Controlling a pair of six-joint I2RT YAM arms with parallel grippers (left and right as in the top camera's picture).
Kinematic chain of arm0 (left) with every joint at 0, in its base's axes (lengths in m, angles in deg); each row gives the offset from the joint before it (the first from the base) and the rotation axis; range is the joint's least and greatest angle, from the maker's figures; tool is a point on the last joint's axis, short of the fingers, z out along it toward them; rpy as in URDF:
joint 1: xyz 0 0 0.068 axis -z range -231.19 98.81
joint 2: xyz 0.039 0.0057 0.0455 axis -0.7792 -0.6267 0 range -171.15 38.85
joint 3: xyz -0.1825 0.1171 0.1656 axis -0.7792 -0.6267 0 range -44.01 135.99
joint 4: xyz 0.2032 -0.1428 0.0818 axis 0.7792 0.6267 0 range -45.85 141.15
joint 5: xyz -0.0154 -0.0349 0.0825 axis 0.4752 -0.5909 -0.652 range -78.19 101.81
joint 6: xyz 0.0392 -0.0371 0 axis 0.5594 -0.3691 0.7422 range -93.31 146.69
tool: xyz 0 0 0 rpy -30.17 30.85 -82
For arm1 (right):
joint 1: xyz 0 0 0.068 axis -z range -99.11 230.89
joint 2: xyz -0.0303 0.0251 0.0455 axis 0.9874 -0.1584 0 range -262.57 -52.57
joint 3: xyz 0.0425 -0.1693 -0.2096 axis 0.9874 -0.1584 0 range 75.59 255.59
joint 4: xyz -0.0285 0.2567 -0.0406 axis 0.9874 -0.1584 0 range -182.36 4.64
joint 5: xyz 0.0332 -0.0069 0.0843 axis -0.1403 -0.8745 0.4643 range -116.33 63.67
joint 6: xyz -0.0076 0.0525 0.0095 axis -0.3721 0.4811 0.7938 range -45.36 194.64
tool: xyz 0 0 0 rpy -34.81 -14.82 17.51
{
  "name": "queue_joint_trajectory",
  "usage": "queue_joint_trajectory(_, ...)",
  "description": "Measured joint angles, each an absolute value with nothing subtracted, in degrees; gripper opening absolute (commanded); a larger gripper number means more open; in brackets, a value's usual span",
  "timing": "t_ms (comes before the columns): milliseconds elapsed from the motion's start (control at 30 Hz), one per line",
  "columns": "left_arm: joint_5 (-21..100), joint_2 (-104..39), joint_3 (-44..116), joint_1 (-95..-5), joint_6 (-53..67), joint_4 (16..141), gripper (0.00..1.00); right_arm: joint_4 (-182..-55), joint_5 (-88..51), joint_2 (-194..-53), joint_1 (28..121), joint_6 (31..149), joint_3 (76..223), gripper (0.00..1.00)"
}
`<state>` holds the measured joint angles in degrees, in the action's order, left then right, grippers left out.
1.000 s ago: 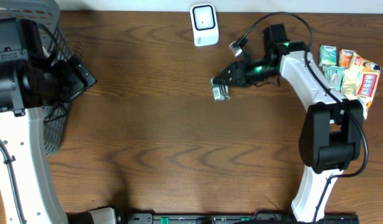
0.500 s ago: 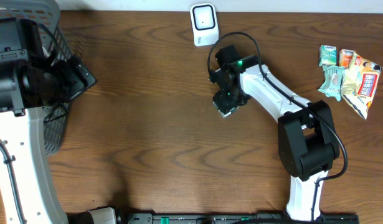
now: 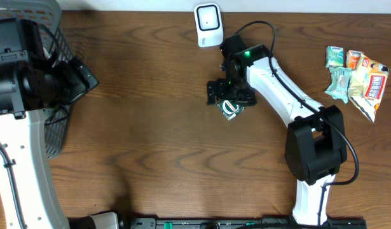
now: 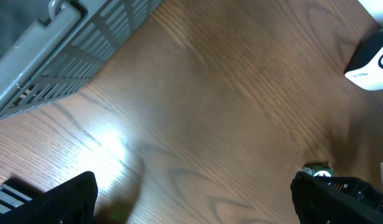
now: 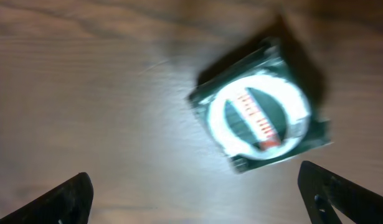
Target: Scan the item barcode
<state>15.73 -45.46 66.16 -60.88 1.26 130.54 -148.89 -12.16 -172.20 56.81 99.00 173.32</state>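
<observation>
I need to grab the small green packet by its two opposite sides with my right gripper next, so its other sides stay uncovered for scanning the barcode.
The item, a small dark green packet with a white ring on its face, lies flat on the wooden table. My right gripper hovers just above it, open. In the right wrist view the packet is blurred and sits ahead of the open right gripper, touching neither fingertip. The white barcode scanner stands at the table's far edge, just beyond the right arm. My left gripper is open at the far left, and in its own view the left gripper holds nothing.
A grey slatted basket stands at the back left beside the left arm. A pile of several snack packets lies at the right edge. In the left wrist view the basket and the scanner show.
The right arm came down over the middle with the packet, then its jaws opened. The packet now lies loose on the table. The left arm stayed still.
</observation>
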Motion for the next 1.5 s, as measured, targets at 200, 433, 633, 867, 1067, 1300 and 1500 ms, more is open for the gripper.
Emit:
queue_joint_trajectory(200,15.7,-45.5,66.2,-60.9,1.3,130.5,0.98,-150.9,-12.5,-172.2,56.8,107.1,173.3,0.89)
queue_joint_trajectory(433,15.8,-45.5,66.2,-60.9,1.3,130.5,0.98,-151.6,-21.3,-172.2,56.5,126.8,172.3,0.89)
queue_joint_trajectory(633,15.7,-45.5,66.2,-60.9,1.3,130.5,0.98,-148.1,-25.1,-173.2,56.1,136.7,169.2,0.88)
queue_joint_trajectory(867,15.7,-45.5,66.2,-60.9,1.3,130.5,0.98,-144.1,-25.0,-176.5,55.8,138.5,169.2,0.87)
queue_joint_trajectory(1067,15.7,-45.5,66.2,-60.9,1.3,130.5,0.98,-142.3,-25.4,-178.6,55.6,136.7,169.1,0.86)
queue_joint_trajectory(1300,15.8,-45.5,66.2,-60.9,1.3,130.5,0.98,-145.4,-25.6,-178.3,56.2,131.6,169.1,0.89)
queue_joint_trajectory(1500,15.7,-45.5,66.2,-60.9,1.3,130.5,0.98,-145.5,-26.2,-177.6,56.9,123.8,169.2,0.88)
